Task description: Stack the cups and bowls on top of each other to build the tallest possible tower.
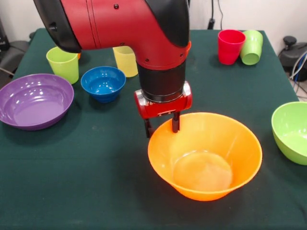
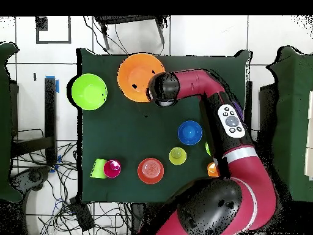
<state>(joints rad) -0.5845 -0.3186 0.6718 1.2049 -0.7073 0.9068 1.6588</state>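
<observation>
My gripper should grab the large orange bowl (image 1: pixel 204 167) by its rim (image 1: pixel 164 125) next, so that it can move the bowl into place as the base of the tower.
The large orange-yellow bowl (image 1: pixel 205 155) (image 2: pixel 137 76) stands upright on the green table. My gripper (image 1: pixel 162 125) is at its rim on the purple bowl's side, one finger inside the bowl and one outside, open with a gap between them. The purple bowl (image 1: pixel 33 100), small blue bowl (image 1: pixel 103 82) (image 2: pixel 190 132), lime green cup (image 1: pixel 64 63) and yellow cup (image 1: pixel 126 60) (image 2: pixel 178 155) stand apart. The red cup (image 1: pixel 230 45) stands upright with the green cup (image 1: pixel 251 46) lying on its side next to it. The large green bowl (image 1: pixel 292 132) (image 2: pixel 89 91) sits alone. Nothing is stacked.
The red-orange bowl (image 2: pixel 150 171) and the orange cup (image 2: pixel 212 169) show only in the overhead view; my arm hides them in the front view. The arm (image 2: pixel 202 82) reaches across the table over the purple bowl's side. Cables lie on the floor beyond the table's edge.
</observation>
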